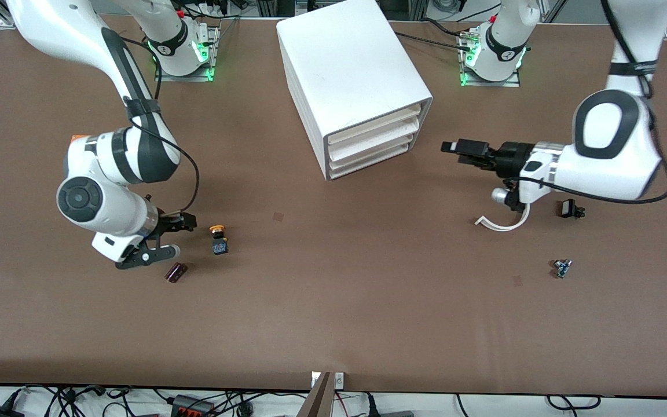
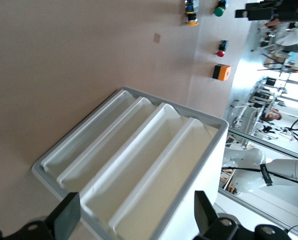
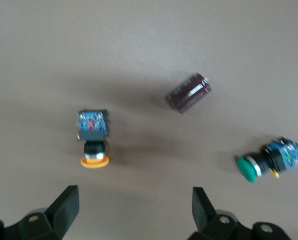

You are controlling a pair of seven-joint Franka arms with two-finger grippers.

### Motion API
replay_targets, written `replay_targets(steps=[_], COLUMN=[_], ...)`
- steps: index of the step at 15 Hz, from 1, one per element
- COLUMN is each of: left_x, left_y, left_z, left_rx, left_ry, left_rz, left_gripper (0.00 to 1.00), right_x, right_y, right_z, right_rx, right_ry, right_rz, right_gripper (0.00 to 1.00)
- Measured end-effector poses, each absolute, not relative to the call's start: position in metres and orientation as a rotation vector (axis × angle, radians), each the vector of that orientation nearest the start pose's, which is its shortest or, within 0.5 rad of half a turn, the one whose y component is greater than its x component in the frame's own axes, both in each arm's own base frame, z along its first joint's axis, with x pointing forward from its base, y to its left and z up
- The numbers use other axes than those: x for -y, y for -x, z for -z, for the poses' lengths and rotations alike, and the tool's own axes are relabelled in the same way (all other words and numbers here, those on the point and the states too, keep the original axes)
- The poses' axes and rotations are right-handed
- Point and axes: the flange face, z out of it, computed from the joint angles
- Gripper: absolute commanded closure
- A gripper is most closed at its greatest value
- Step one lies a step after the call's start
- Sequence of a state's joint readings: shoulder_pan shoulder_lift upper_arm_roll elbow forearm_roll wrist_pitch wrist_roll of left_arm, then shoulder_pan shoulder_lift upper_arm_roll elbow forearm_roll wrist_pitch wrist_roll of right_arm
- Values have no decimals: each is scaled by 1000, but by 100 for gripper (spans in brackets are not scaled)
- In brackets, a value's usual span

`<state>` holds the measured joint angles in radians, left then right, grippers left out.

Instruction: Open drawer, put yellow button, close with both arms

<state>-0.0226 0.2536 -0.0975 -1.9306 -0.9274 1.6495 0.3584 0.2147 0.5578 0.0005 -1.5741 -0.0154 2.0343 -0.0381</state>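
Next, my right gripper grabs the yellow button by its blue housing, to put the button into the cabinet's drawer.
The white cabinet stands at the table's middle, with its stacked drawers all pushed in. The topmost drawer is shut. My left gripper hovers open in front of the drawer fronts, level with them and touching nothing. The yellow button lies on its side on the table toward the right arm's end, nearer the front camera than the cabinet. My right gripper is open just beside the button, with nothing between its fingers.
A dark cylinder lies near the yellow button, and a green-capped button lies beside it. Toward the left arm's end lie a white curved strip, a black part and a small blue part.
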Motion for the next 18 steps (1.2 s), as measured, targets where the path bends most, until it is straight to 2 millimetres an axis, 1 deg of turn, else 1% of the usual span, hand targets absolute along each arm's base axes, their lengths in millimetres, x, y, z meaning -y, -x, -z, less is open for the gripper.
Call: replay_targets(steps=[1,3,5,7,8,10,13,15,17,18], left_x=[153,168,181,191,195,202,207,211,212,213], left_y=[-546,-532,-516,-495,-484,-469,-458,-453,-448,-446], left_z=[-348,-331,-315,-295,-285,-271,-249,-234,-222,-220], left_rx=[157,177,222,253,266,291,333,337,348,349], left_ry=[-2111,-2051,-1992,-1938,-1913,-1873,-1810,-1747,-1697,-1677], left_rz=[420,391,384,387,389,385,351,328,324,329], left_gripper=[0,0,0,3,5,11,13,25,42,50], right_x=[-152,-170,-184,-195,-198,-200,-198,-197,-197,-199], right_y=[-673,-679,-680,-676,-675,-674,-674,-673,-672,-672], right_z=[-301,-283,-260,-235,-227,-217,-208,-199,-190,-186], right_rx=[424,434,428,448,455,467,509,516,517,520], right_ry=[3130,3102,3070,3064,3063,3067,3096,3101,3101,3100], right_rz=[-150,-139,-149,-177,-188,-200,-199,-214,-225,-223], right_gripper=[0,0,0,0,0,0,0,0,0,0])
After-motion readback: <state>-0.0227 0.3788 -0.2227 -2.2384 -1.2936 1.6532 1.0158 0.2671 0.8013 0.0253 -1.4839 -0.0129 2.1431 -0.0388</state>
